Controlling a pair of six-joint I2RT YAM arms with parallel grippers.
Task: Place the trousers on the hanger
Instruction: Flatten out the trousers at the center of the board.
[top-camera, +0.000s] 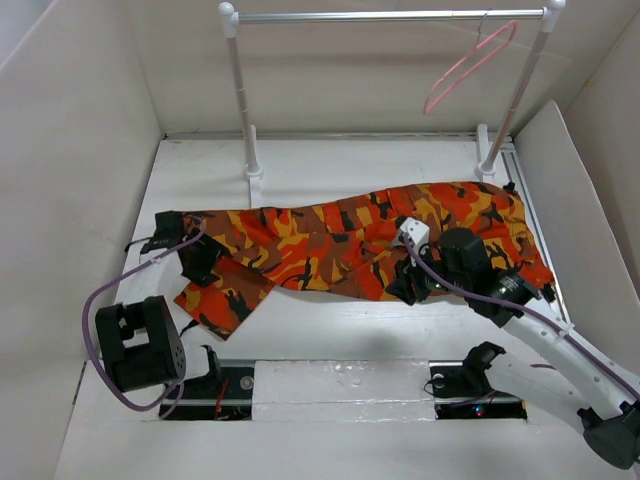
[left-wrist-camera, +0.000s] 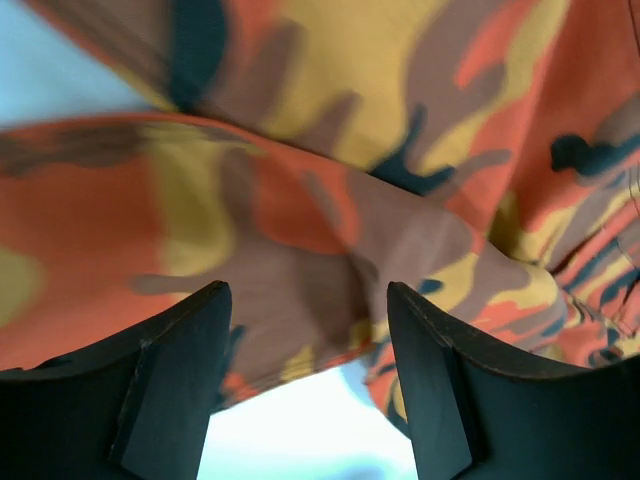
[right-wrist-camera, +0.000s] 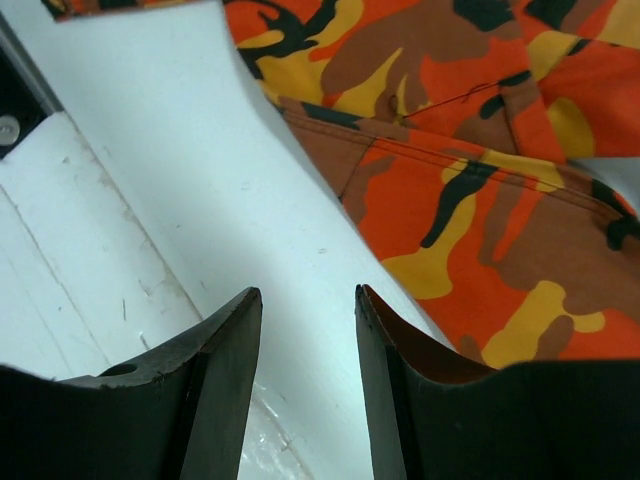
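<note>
My left gripper pinches the splayed trouser leg's cloth edge next. Then it brings that leg over the other leg (top-camera: 280, 236) for the hanger.
The camouflage trousers (top-camera: 350, 240) lie flat across the white table, from the left side to the right side. The pink hanger (top-camera: 470, 62) hangs by its hook on the metal rail at the back right, far from both grippers. My left gripper (top-camera: 200, 262) is low over the trousers' left end. In the left wrist view it (left-wrist-camera: 308, 290) is open, with the cloth's edge (left-wrist-camera: 330, 250) just ahead between the fingers. My right gripper (top-camera: 408, 285) is at the trousers' near edge. In the right wrist view it (right-wrist-camera: 308, 292) is open over bare table, with the cloth (right-wrist-camera: 470, 200) to its right.
The rail (top-camera: 390, 15) stands on two white posts (top-camera: 243, 100) at the back of the table. White walls (top-camera: 80, 150) enclose the table on the left, back and right. Both arm bases and their cables (top-camera: 100, 320) sit at the near edge.
</note>
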